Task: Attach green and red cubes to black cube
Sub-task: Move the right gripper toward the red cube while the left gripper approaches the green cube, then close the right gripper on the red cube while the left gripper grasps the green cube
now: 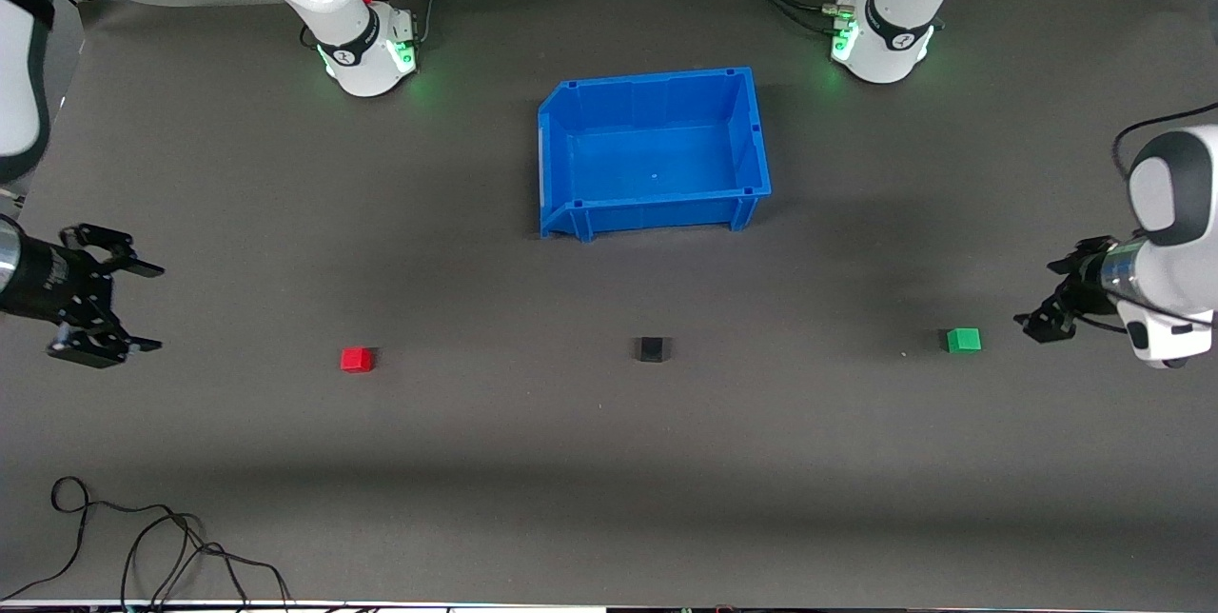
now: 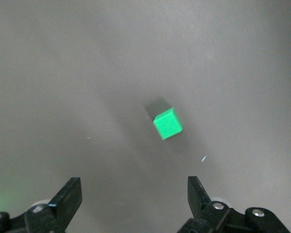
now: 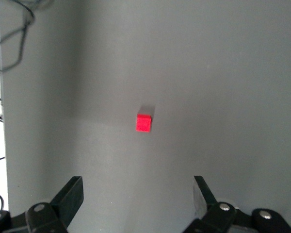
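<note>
I will grip the green cube [image 1: 963, 339] by its sides next with my left gripper, to attach it to the black cube [image 1: 653, 349].
Three tiny cubes lie apart in a row on the dark table, nearer to the front camera than the blue bin. The red cube [image 1: 357, 359] is toward the right arm's end, the black cube [image 1: 653, 349] in the middle, the green cube [image 1: 963, 339] toward the left arm's end. My left gripper [image 1: 1039, 291] is open and empty, close beside the green cube [image 2: 168, 123]; in its wrist view [image 2: 134, 187] the fingers stand wide apart. My right gripper [image 1: 157, 306] is open and empty at the right arm's end, well apart from the red cube [image 3: 144, 122]; it also shows in its wrist view [image 3: 137, 187].
An empty blue bin [image 1: 657, 213] stands mid-table, between the two arm bases and the row of cubes. Loose black cables [image 1: 143, 546] lie at the table's front edge toward the right arm's end, and also show in the right wrist view [image 3: 9, 43].
</note>
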